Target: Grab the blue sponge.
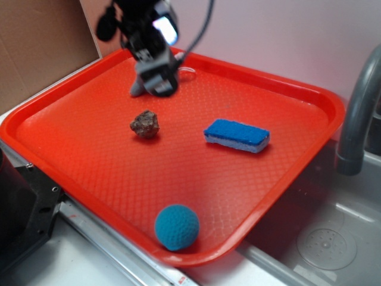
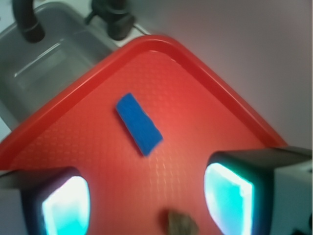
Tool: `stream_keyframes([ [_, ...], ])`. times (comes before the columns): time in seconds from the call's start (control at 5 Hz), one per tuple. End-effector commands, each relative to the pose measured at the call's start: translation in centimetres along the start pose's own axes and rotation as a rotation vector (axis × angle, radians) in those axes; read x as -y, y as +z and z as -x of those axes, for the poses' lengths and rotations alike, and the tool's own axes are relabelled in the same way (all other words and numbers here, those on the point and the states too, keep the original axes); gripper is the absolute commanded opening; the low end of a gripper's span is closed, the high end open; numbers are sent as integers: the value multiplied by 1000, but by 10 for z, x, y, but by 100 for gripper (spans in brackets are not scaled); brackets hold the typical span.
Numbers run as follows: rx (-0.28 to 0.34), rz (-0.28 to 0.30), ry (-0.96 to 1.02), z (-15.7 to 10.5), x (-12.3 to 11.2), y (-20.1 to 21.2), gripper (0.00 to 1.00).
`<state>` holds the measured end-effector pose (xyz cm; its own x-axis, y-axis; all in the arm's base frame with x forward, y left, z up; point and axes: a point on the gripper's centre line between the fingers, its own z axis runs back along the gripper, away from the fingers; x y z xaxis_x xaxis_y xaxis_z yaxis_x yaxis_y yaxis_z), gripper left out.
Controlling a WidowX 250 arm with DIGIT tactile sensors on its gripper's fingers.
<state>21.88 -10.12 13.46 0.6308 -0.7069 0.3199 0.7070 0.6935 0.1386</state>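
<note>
I will grab the blue sponge across its narrow middle next with my gripper, because its short ends are too far apart for my fingers.
The blue sponge lies flat on the red tray, right of centre, blue top up with a pale layer beneath. In the wrist view the blue sponge lies ahead of the jaws, slanted. My gripper hovers over the tray's back part, well left of and behind the sponge. In the wrist view the gripper is open, its glowing teal pads wide apart with nothing between them.
A brown rock lies on the tray just in front of the gripper; the same rock shows at the wrist view's bottom edge. A teal crocheted ball rests near the tray's front rim. A grey sink and faucet stand to the right.
</note>
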Motion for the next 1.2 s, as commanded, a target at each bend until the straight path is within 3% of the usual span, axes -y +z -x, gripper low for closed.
stream_keyframes([
  [0.0, 33, 73, -158, -28, -1, -43, 100],
  [0.2, 14, 106, -180, -33, -2, -62, 100],
  [0.4, 22, 183, -235, -33, -4, -82, 100],
  [0.6, -30, 193, -284, -33, 3, -102, 100],
  [0.8, -56, 204, -287, -27, 7, -117, 44],
  [1.0, -97, 173, -312, -25, 13, -120, 0],
])
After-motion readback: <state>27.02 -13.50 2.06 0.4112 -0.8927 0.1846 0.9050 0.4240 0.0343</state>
